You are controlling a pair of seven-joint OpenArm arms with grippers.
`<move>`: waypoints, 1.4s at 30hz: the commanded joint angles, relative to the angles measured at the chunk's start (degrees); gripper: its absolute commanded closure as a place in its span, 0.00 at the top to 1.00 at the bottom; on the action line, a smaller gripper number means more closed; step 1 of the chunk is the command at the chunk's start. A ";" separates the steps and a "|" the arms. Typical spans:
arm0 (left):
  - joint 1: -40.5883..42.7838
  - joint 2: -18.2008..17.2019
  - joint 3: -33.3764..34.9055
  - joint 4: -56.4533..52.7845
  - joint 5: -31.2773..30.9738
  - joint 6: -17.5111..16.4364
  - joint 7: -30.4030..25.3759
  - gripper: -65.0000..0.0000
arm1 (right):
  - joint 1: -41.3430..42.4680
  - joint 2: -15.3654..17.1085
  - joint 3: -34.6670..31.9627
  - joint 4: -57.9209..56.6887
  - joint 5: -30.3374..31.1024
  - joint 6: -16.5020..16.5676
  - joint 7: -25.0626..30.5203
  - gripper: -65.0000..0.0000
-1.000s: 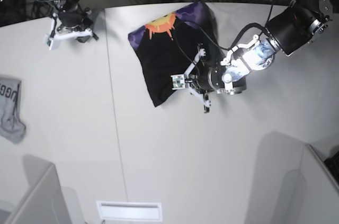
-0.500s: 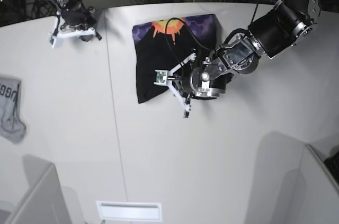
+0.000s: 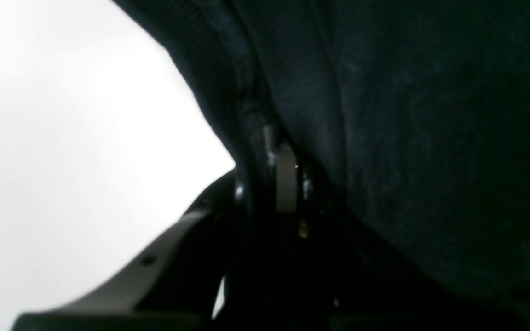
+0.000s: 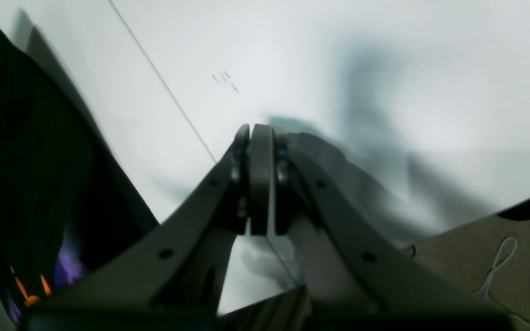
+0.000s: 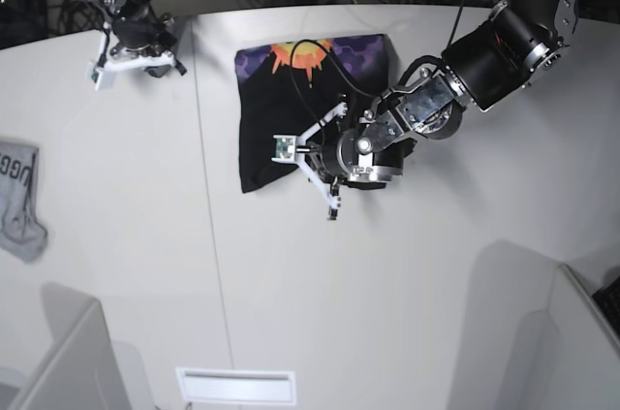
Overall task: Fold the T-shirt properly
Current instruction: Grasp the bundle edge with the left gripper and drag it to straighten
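The black neckline point(image 3: 246, 154) sits low on the white table and would lie flat, so it is time for my left gripper to release it.
The black T-shirt point(image 5: 291, 110) lies folded at the back middle of the white table, with its orange sun and purple cloud print showing along the far edge. My left gripper point(image 5: 308, 156) sits low over the shirt's near right part, shut on a fold of the black cloth point(image 3: 407, 138); in the left wrist view its fingers point(image 3: 285, 184) pinch the neckline. At the far left corner my right gripper point(image 5: 118, 67) is shut on nothing, its fingers point(image 4: 260, 184) pressed together above bare table. The T-shirt point(image 4: 30, 174) shows at the left of the right wrist view.
A small grey garment with dark lettering point(image 5: 19, 199) hangs at the table's left edge. A seam point(image 5: 208, 216) runs front to back across the table point(image 5: 387, 284). Cables and equipment crowd the back behind the table. Grey panels stand at the front corners.
My left gripper has moved left with the cloth in it, pulling the shirt's near part leftward. The shirt now lies squarer. The right arm has hardly moved.
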 commanded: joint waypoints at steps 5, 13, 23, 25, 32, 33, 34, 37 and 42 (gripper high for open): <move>0.51 -0.18 0.34 -0.56 0.54 -1.59 2.39 0.00 | 0.00 0.18 -0.11 0.94 0.31 0.25 0.78 0.00; -2.13 -0.09 0.26 0.41 0.54 -1.59 2.48 0.31 | 0.00 0.18 -0.11 0.77 0.31 0.25 0.78 0.00; -2.92 0.44 -2.56 6.38 0.01 -1.54 2.57 0.78 | -0.09 0.01 -0.29 0.77 0.31 0.25 0.70 0.00; -2.92 1.49 -4.84 7.70 0.01 -1.54 2.65 0.78 | -0.09 0.01 -0.29 0.77 0.31 0.25 0.70 0.00; -2.75 2.99 -13.72 14.30 0.01 -1.59 2.83 0.78 | -0.18 0.01 -0.29 0.77 0.31 0.25 0.70 0.00; -2.48 2.99 -14.86 15.70 0.01 -1.59 2.83 0.78 | -0.27 0.01 -0.29 0.77 0.31 0.25 0.70 0.00; -1.87 2.99 -15.74 17.11 0.01 -1.59 2.92 0.77 | -0.27 0.01 -0.29 0.85 0.22 0.25 0.70 0.00; 2.09 2.73 -21.55 22.47 -0.08 -1.59 2.92 0.71 | -0.44 0.27 -0.29 1.12 0.22 1.75 0.70 0.00; 12.02 2.64 -35.87 30.12 0.01 -1.59 2.83 0.29 | -0.62 0.62 0.41 1.21 -0.22 10.72 1.93 0.00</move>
